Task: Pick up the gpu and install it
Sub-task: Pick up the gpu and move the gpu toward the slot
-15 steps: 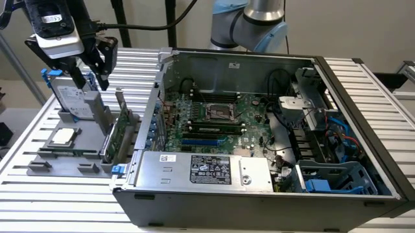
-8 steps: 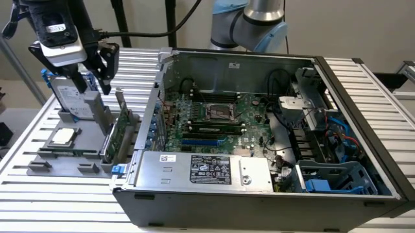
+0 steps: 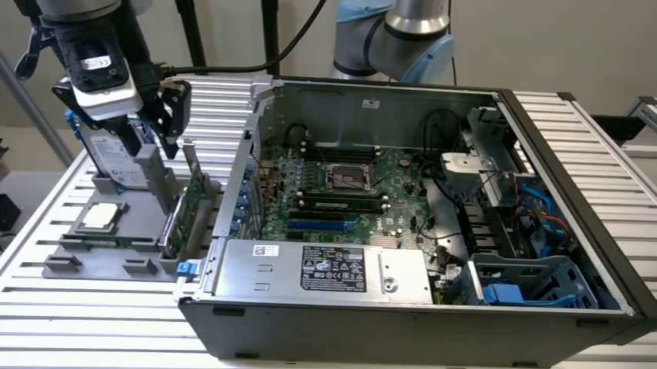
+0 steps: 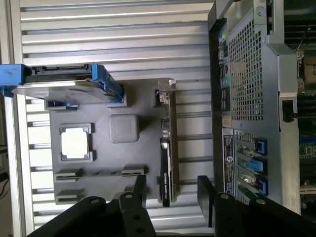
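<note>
Next, the gripper takes hold of its exposed upper long edge (image 3: 178, 203) to pick up the GPU, as the GPU's lower edge sits down in the grey holder.
The gpu (image 3: 191, 206) stands on its long edge in a grey holder (image 3: 95, 263) at the exterior view's left, green board facing out and silver bracket at its upper end. In the wrist view the gpu (image 4: 167, 148) shows edge-on as a thin dark strip on the holder (image 4: 101, 160). My gripper (image 3: 162, 127) hangs above the card's upper end, apart from it. In the wrist view the gripper (image 4: 172, 192) is open, and its two black fingers (image 4: 139, 190) stand to either side of one end of the card with nothing held.
A silver hard drive with blue rails (image 3: 118, 157) (image 4: 64, 91) stands in the same holder, beside a small square chip (image 3: 101, 217) (image 4: 75, 145). The open computer case (image 3: 411, 327) with its motherboard (image 3: 339, 192) lies right beside the holder; its perforated rear wall (image 4: 252, 74) is close to the card.
</note>
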### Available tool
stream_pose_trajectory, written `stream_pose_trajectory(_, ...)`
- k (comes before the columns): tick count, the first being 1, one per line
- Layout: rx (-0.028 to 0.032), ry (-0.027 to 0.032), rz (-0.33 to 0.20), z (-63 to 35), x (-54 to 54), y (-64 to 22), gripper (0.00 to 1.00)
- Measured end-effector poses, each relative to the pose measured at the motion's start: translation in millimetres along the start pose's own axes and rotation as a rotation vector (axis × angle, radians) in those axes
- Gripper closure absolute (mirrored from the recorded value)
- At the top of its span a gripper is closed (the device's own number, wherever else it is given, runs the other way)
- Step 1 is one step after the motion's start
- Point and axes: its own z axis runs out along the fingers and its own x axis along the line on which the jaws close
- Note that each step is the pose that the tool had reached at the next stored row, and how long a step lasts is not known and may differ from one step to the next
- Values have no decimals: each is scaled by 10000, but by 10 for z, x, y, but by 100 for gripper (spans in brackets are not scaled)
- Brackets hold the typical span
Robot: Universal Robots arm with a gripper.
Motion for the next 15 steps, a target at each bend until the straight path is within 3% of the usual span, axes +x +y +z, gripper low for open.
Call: stream_pose_trajectory(15, 0, 0, 1, 273, 6, -13, 0)
